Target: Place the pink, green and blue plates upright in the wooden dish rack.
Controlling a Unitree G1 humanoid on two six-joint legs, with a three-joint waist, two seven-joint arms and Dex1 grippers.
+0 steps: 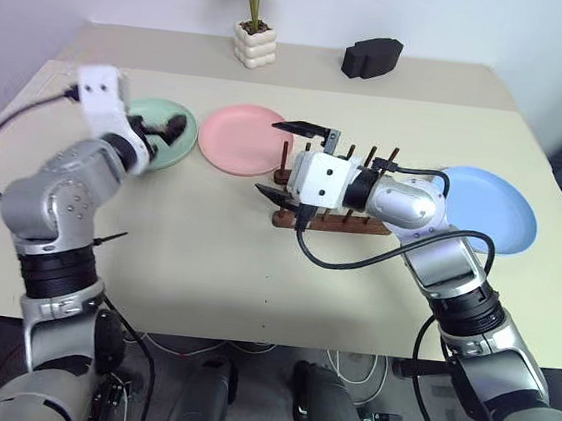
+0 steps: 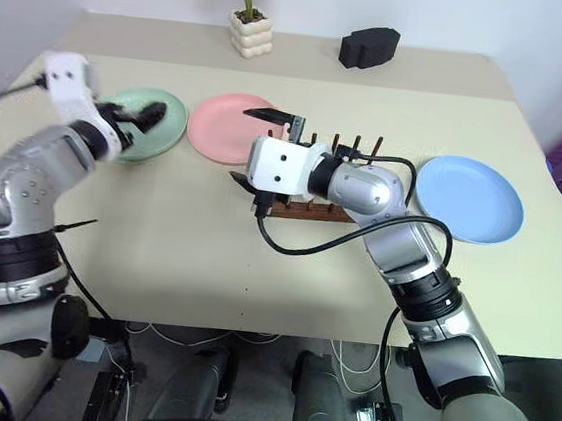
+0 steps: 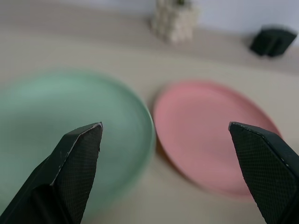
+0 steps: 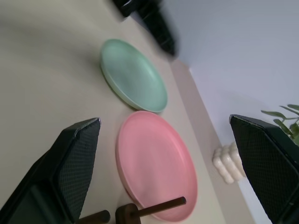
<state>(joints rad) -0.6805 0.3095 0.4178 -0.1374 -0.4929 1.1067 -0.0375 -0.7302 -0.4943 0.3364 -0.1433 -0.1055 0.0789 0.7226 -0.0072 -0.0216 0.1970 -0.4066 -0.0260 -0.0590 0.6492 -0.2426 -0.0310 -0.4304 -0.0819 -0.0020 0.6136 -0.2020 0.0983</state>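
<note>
My left gripper pinches the pink plate by its thin rim [image 1: 201,141] next, since the plate lies flat and its side [image 1: 245,138] is wider than my open fingers.
The green plate [image 1: 179,152], pink plate [image 1: 240,138] and blue plate [image 1: 497,211] all lie flat on the beige table. Green and pink sit side by side at the left centre, and blue lies alone at the right. The wooden dish rack [image 1: 332,221] stands between pink and blue, empty, with its pegs up. My left gripper [image 1: 165,130] hovers open over the green plate, fingers [image 3: 79,154] spread with nothing between them. In front of the rack, my right gripper [image 1: 288,161] is open, partly hiding it. It points toward the pink plate [image 4: 154,163], fingers wide and empty.
A small white pot [image 1: 254,45] with a green plant and a black block [image 1: 372,57] stand at the table's far edge. Bare tabletop [image 1: 215,264] stretches across the near half. A black cable loops from my right wrist over the table.
</note>
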